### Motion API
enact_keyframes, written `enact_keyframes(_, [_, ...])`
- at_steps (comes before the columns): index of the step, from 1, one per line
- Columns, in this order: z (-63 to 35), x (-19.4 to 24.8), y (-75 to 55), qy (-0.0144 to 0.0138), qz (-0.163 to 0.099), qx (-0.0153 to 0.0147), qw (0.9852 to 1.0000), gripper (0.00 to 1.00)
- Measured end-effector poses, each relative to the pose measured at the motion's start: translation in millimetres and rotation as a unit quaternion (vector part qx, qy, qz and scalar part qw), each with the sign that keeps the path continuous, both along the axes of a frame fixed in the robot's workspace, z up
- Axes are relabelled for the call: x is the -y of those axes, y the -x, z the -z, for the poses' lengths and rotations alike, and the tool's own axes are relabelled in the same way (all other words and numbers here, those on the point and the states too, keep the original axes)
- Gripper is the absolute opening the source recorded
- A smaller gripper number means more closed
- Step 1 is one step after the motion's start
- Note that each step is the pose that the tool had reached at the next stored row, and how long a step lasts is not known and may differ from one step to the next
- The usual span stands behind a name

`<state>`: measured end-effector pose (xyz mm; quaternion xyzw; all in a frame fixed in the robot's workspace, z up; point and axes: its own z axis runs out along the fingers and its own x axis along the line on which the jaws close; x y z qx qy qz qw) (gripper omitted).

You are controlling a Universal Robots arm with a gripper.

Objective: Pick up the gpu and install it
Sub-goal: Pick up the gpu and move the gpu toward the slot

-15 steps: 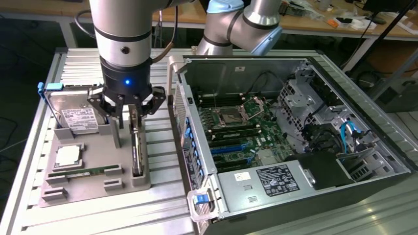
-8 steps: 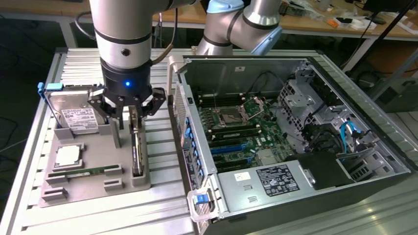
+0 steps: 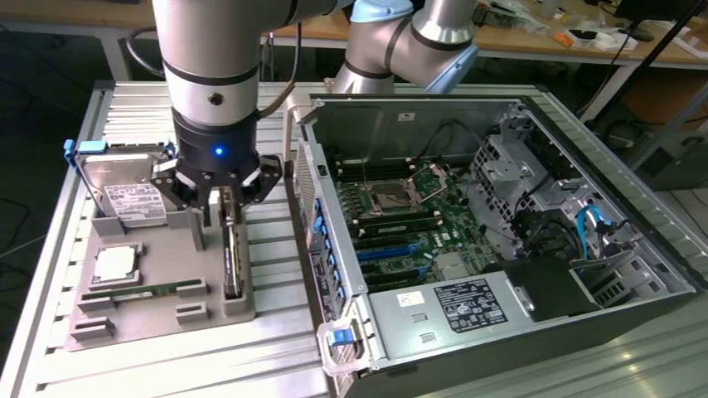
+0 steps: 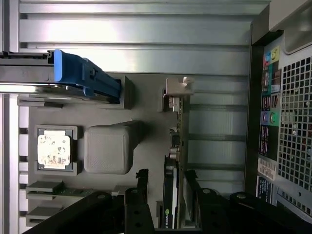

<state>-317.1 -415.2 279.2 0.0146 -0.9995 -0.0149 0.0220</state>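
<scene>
The GPU's lower edge sits inside the holder's slot (image 3: 237,307), so my gripper should next take the GPU by its upper long edge (image 3: 227,201), where both its sides are open.
The gpu (image 3: 232,257) stands on its long edge in a slot of the grey parts holder (image 3: 166,249), at the exterior view's left. In the wrist view the gpu (image 4: 176,141) appears edge-on, its silver end bracket (image 4: 178,90) at the far end. My gripper (image 3: 227,199) hangs straight over the card's rear part. It is open, with one black finger (image 4: 142,183) on each side of the board and the card's upper edge between them. My gripper (image 4: 165,181) has a visible gap to the card on one side; the other finger stands close to it.
The holder also carries a silver hard drive (image 3: 128,195) with a blue latch (image 4: 83,75), a processor (image 4: 54,148), a green memory stick (image 3: 144,292) and a grey post (image 4: 107,148). The open computer case (image 3: 465,224) with its motherboard lies right beside the holder.
</scene>
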Motion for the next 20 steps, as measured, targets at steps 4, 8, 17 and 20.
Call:
enact_keyframes(4, [3.2, 4.0, -6.8, 0.0, -0.003, -0.0008, 1.0, 0.42])
enact_keyframes(8, [7.4, 9.5, -9.1, 0.0, -0.007, -0.001, 1.0, 0.42])
enact_keyframes(17, [20.0, 22.0, -9.0, 0.0001, -0.016, -0.001, 0.9999, 0.42])
enact_keyframes(20, [25.5, 22.1, -7.9, 0.0001, -0.018, -0.001, 0.9998, 0.42])
